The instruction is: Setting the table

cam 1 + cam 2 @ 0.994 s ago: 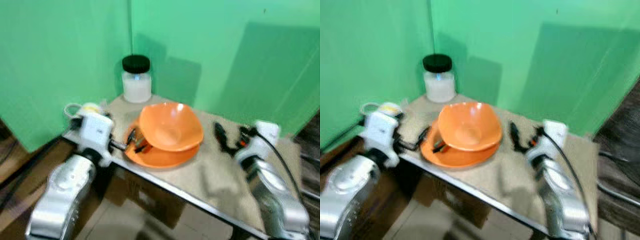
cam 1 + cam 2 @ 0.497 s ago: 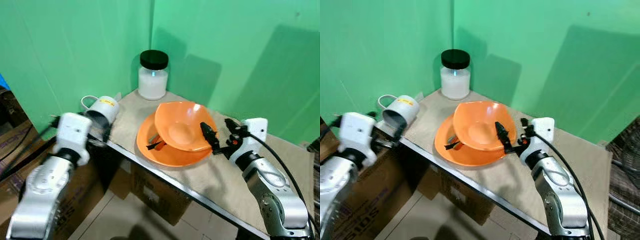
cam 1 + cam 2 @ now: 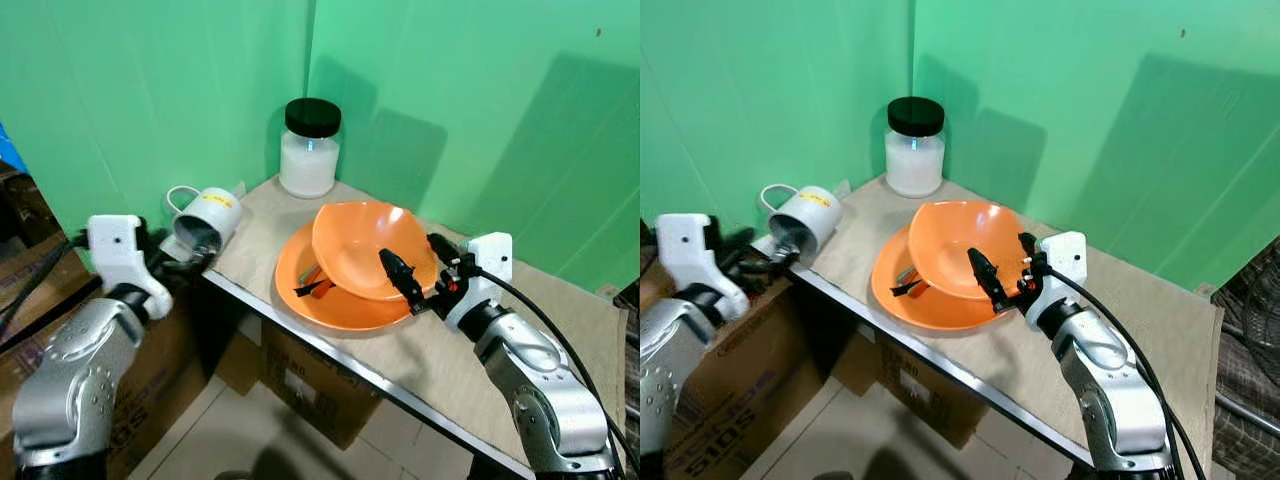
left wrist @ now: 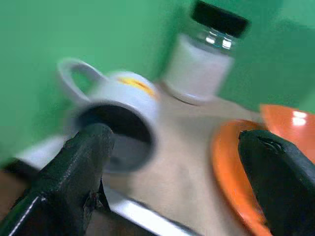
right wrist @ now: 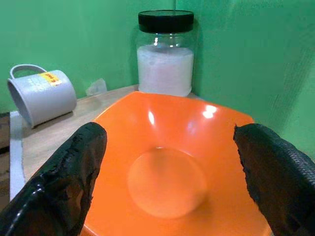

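The left gripper grabs the mug by the thin rim of its opening next, since the mug's round body (image 3: 217, 207) curves away.
An orange bowl (image 3: 365, 250) rests tilted on an orange plate (image 3: 335, 305) in the middle of the table. A utensil (image 3: 313, 288) with a dark and orange handle lies on the plate under the bowl's left side. My right gripper (image 3: 420, 265) is open at the bowl's right rim, one finger over the bowl and one outside it; the right wrist view looks into the bowl (image 5: 167, 167) between the fingers (image 5: 64, 182). A white mug (image 3: 205, 213) lies on its side at the table's left corner. My left gripper (image 3: 190, 260) is open just in front of the mug's mouth (image 4: 123, 118).
A glass jar (image 3: 309, 148) of white powder with a black lid stands at the back corner against green walls. The table (image 3: 560, 330) has a metal front edge. Cardboard boxes (image 3: 300, 385) sit on the floor below and to the left.
The camera has shifted. My left gripper has drawn back from the plate to the mug at the table's left edge. My right gripper has moved left onto the bowl's rim.
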`<state>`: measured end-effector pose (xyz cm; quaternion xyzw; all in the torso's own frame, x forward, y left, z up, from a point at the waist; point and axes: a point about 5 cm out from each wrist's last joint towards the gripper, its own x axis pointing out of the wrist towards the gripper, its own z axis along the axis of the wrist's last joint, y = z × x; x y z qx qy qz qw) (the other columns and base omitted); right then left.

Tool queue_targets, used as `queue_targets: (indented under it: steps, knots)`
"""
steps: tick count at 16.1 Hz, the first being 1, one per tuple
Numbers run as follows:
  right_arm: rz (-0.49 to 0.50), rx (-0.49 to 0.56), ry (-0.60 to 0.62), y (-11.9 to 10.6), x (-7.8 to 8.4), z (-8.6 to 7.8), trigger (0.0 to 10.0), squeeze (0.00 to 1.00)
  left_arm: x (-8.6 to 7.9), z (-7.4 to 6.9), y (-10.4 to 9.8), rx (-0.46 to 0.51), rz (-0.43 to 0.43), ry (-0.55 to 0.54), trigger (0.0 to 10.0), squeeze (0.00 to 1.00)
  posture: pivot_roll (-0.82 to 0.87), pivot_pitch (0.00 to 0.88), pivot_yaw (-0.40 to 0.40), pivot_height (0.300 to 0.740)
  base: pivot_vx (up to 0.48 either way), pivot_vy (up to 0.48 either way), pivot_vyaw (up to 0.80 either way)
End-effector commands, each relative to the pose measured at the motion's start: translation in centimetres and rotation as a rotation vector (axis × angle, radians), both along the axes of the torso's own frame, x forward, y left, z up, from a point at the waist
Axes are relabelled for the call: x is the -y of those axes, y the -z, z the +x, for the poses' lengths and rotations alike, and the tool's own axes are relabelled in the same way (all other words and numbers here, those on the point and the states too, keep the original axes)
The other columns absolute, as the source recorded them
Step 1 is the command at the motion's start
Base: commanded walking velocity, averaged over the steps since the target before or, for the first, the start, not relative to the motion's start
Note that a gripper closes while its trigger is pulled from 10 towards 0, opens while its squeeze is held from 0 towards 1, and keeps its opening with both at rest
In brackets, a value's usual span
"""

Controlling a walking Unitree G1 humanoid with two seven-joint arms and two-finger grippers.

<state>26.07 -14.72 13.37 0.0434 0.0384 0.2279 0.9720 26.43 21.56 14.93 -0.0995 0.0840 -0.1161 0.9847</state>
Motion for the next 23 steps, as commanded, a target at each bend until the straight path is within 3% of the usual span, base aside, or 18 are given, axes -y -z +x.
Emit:
queue_targets:
  steps: [1, 2, 6, 11, 12, 13, 18, 20, 23]
  knots:
    - [-0.024, 0.027, -0.019, -0.5, 0.0, 0.2, 10.0, 0.0, 0.6, 0.4, 0.2, -0.028, -0.057, 0.042, 10.0, 0.0, 0.15, 0.0, -0.097, 0.74, 0.0, 0.0, 0.0]
    - [-0.041, 0.034, -0.038, -0.5, -0.1, 0.1, 10.0, 0.0, 0.6, 1.3, 0.6, -0.062, -0.116, 0.006, 10.0, 0.0, 0.14, 0.0, -0.092, 0.74, 0.0, 0.0, 0.0]
    - [-0.066, 0.041, -0.085, -0.4, -0.5, -0.3, 10.0, 0.0, -0.6, 3.5, 1.1, -0.092, -0.11, -0.097, 10.0, 0.0, 0.13, 0.0, -0.086, 0.74, 0.0, 0.0, 0.0]
    - [-0.069, 0.041, -0.081, -0.4, -0.5, -0.3, 10.0, 0.0, -0.5, 4.8, 1.5, -0.1, -0.152, -0.087, 10.0, 0.0, 0.12, 0.0, -0.083, 0.74, 0.0, 0.0, 0.0]
    - [-0.071, 0.042, -0.082, -0.4, -0.5, -0.4, 10.0, 0.0, -0.4, 5.0, 1.5, -0.098, -0.152, -0.079, 1.3, 0.0, 0.12, 0.0, -0.081, 0.74, 0.0, 0.0, 0.0]
    - [-0.081, 0.044, -0.104, -0.3, -0.6, -0.6, 10.0, 0.0, -0.3, 5.2, 1.5, -0.095, -0.153, -0.078, 0.0, 0.0, 0.12, 0.0, -0.079, 0.74, 0.0, 0.0, 0.0]
    - [-0.066, 0.037, -0.278, -0.2, -1.3, -2.0, 10.0, 0.0, 0.1, 5.6, 1.4, -0.081, -0.144, -0.083, 0.0, 0.0, 0.12, 0.0, -0.077, 0.74, 0.0, 0.0, 0.0]
    - [-0.028, 0.005, -0.401, -0.2, -1.7, -3.1, 10.0, 0.0, 0.2, 5.8, 1.3, -0.072, -0.137, -0.082, 0.0, 0.0, 0.12, 0.0, -0.075, 0.74, 0.0, 0.0, 0.0]
    - [-0.015, -0.023, -0.473, 0.0, -2.0, -4.0, 10.0, 0.0, 0.7, 5.7, 1.2, -0.073, -0.139, -0.071, 0.0, 0.0, 0.12, 0.0, -0.075, 0.74, 0.0, 0.0, 0.0]
